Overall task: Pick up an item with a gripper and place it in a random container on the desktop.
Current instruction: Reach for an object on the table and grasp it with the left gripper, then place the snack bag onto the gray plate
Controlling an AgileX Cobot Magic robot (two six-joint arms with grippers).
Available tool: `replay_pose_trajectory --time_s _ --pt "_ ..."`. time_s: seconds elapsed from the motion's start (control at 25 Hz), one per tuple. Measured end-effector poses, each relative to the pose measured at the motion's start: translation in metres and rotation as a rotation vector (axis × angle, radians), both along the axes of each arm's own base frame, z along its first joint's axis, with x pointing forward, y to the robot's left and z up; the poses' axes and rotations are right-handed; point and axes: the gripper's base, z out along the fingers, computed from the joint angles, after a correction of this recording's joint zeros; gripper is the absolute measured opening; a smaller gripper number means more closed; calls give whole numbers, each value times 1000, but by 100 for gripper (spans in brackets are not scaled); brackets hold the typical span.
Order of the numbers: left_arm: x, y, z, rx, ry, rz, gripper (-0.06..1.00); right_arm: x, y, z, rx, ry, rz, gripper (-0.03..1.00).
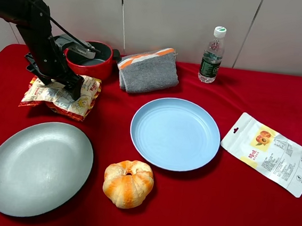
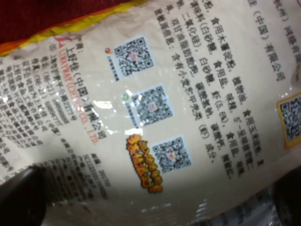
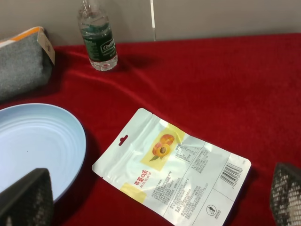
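Observation:
The snack bag is to go in a container (image 1: 37, 169) on the desktop. My left gripper should pick it up next by its printed middle (image 1: 67, 93).
The crinkled cream-white snack bag (image 1: 61, 98) with red-and-yellow edges lies on the red-clothed desktop (image 1: 237, 212) at the back left, in front of the red pot. My left gripper (image 1: 72, 88) is pressed down onto it. In the left wrist view the bag (image 2: 155, 108) fills the frame, and the gripper (image 2: 155, 202) has its dark fingertips (image 2: 19, 197) wide apart at either side of it. The large grey-green plate (image 1: 38, 169) sits empty at the front left. My right gripper (image 3: 155, 202) is open and empty above the white fruit pouch; it is out of the high view.
A red pot (image 1: 89, 59) stands right behind the bag. A grey pouch (image 1: 147, 70) and a water bottle (image 1: 213, 47) are at the back. A light blue plate (image 1: 175, 134) is in the middle, a bread roll (image 1: 128, 183) in front, and a white fruit pouch (image 1: 270, 154) at the right.

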Motion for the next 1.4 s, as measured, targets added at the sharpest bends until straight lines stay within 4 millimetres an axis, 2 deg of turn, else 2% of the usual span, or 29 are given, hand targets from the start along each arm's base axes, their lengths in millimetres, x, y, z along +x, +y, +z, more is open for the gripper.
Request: replay_pose_trajectory --time_s 0.16,0.4,0.56,0.84,1.4 --pt "0 -1 -1 -8 2 9 83 0 0 0 0 0 0 69" --pt "1 -1 -4 -6 6 15 51 0 0 0 0 0 0 69" --pt "3 -1 -3 2 -13 5 34 0 0 0 0 0 0 69" --pt "4 -1 -2 3 -19 4 24 0 0 0 0 0 0 69" --pt "4 -1 -1 4 -21 2 15 0 0 0 0 0 0 69"
